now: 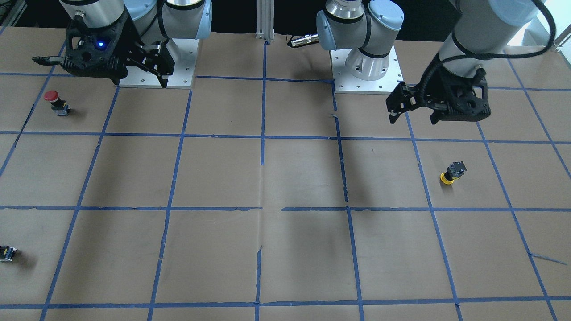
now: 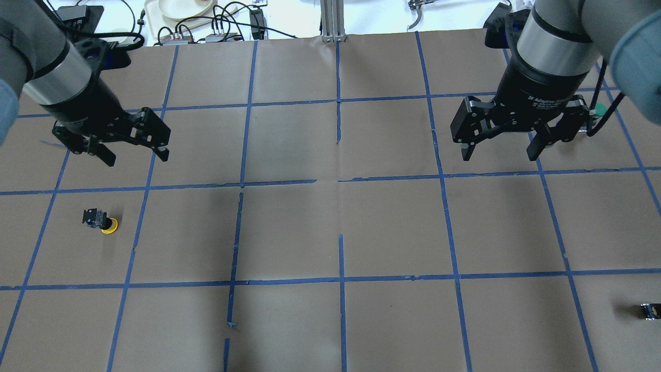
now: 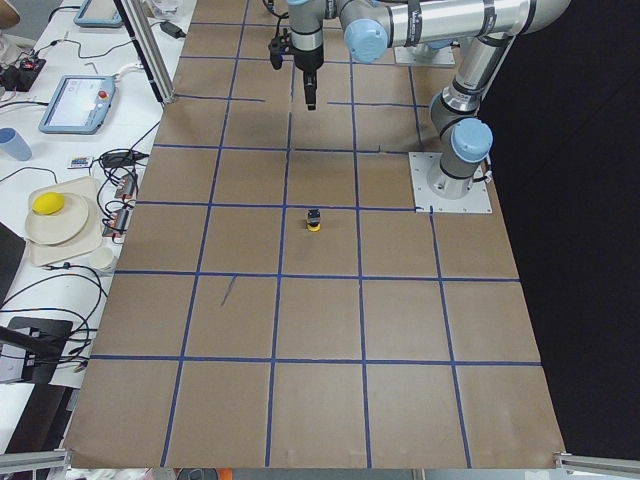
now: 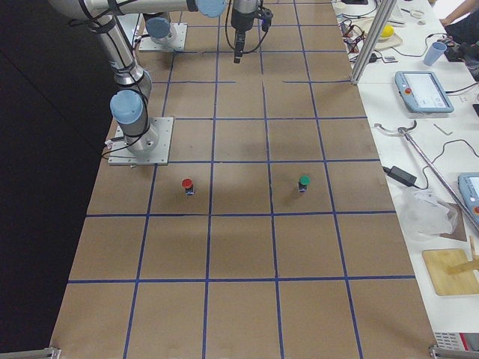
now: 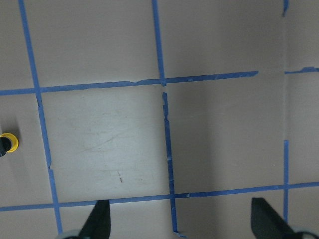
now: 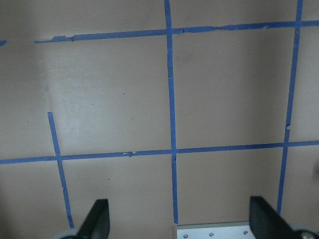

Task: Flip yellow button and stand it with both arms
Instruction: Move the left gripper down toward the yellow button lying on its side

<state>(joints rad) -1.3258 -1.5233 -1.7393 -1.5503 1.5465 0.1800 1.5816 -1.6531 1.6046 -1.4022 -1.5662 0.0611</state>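
Note:
The black-and-grey body point(image 1: 456, 169) is the part my left gripper needs to grab next, to flip the yellow button point(image 1: 451, 173) for standing.
The yellow button point(image 1: 451, 173) rests on its yellow cap with the black-and-grey body up, on the brown paper on my left side. It also shows in the overhead view point(image 2: 100, 222), the exterior left view point(image 3: 314, 221) and at the left edge of the left wrist view point(image 5: 7, 143). My left gripper point(image 2: 135, 155) is open and empty, held above the table and apart from the button; it also shows in the front-facing view point(image 1: 412, 119). My right gripper point(image 2: 498, 155) is open and empty, high over the right side point(image 1: 100, 71).
A red-capped button point(image 1: 53, 101) and a green-capped button point(image 4: 303, 182) stand on the right side. A small dark block point(image 2: 648, 311) lies near the right edge. The arms' base plates point(image 1: 368, 67) sit at the robot's edge. Cables and dishes point(image 2: 181, 10) lie beyond the far edge.

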